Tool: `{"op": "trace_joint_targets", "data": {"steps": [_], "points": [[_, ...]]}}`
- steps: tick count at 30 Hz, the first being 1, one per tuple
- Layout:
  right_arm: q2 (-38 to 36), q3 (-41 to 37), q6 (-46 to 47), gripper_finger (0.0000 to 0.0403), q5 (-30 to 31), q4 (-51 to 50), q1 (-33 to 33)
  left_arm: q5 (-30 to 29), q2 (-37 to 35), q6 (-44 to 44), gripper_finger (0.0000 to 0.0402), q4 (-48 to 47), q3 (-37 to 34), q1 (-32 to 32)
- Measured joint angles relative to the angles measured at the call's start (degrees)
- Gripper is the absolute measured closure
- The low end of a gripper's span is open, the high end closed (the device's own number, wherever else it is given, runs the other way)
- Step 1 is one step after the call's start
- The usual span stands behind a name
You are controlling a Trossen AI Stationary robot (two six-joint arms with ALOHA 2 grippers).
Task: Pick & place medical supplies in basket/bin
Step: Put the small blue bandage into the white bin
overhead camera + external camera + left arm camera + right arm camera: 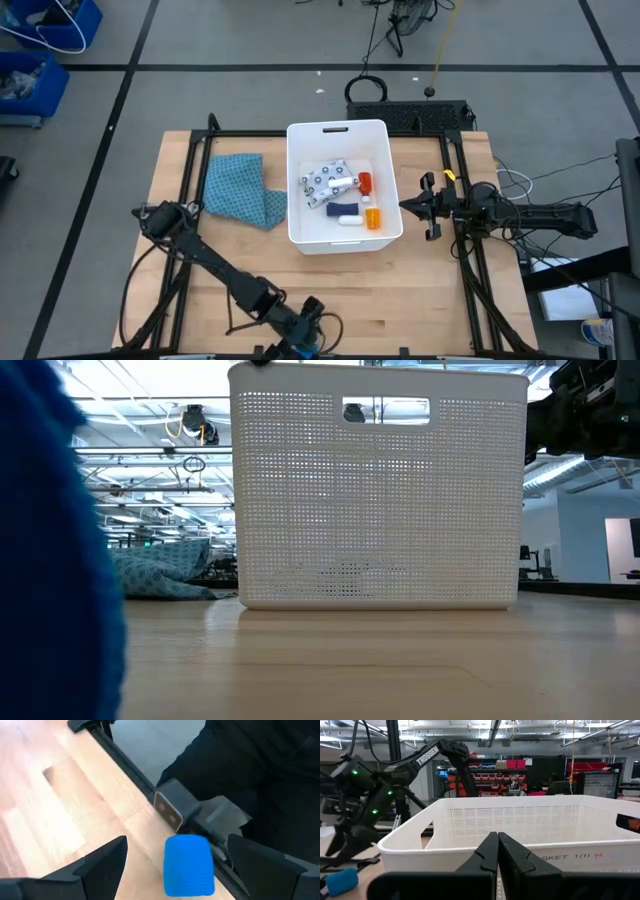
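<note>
The blue piece on the wood is still outside the white bin, so my left gripper will next take hold of it by its side edges.
The white bin [338, 240] stands mid-table. In it lie the patterned pouch [330, 182], the red bottle [365, 182], the orange pill bottle [372, 218] and a white tube with a blue piece [345, 210]. Another blue piece [189, 866] lies on the wood by the table's near edge. My left gripper [177, 845] is open over it, one finger on each side, apart from it. My right gripper [497, 854] is shut at the bin's right wall [520, 852], fingers level and pointing left. My right gripper has its shut fingertips [406, 207] right at the outer side of the bin's right wall, at the height of the rim. I cannot tell whether they touch it.
A teal patterned cloth [240, 190] lies left of the bin. A black frame rail [165, 810] runs along the table's near edge beside the blue piece. In the low view a blue blur [50, 560] fills the left side. Bare wood lies near and right of the bin.
</note>
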Motion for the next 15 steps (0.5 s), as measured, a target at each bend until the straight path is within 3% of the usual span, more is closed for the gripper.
{"op": "trace_joint_targets", "data": {"steps": [11,15], "points": [[0.1,0.0,2.4,0.0403,0.0,-0.3,0.0,-6.4,7.0,0.4,0.0055,5.6,0.2,-3.6],[0.4,0.0,3.3,0.0403,0.0,-0.3,0.0,-3.9,8.9,-0.2,0.0055,5.6,0.1,-2.6]]}}
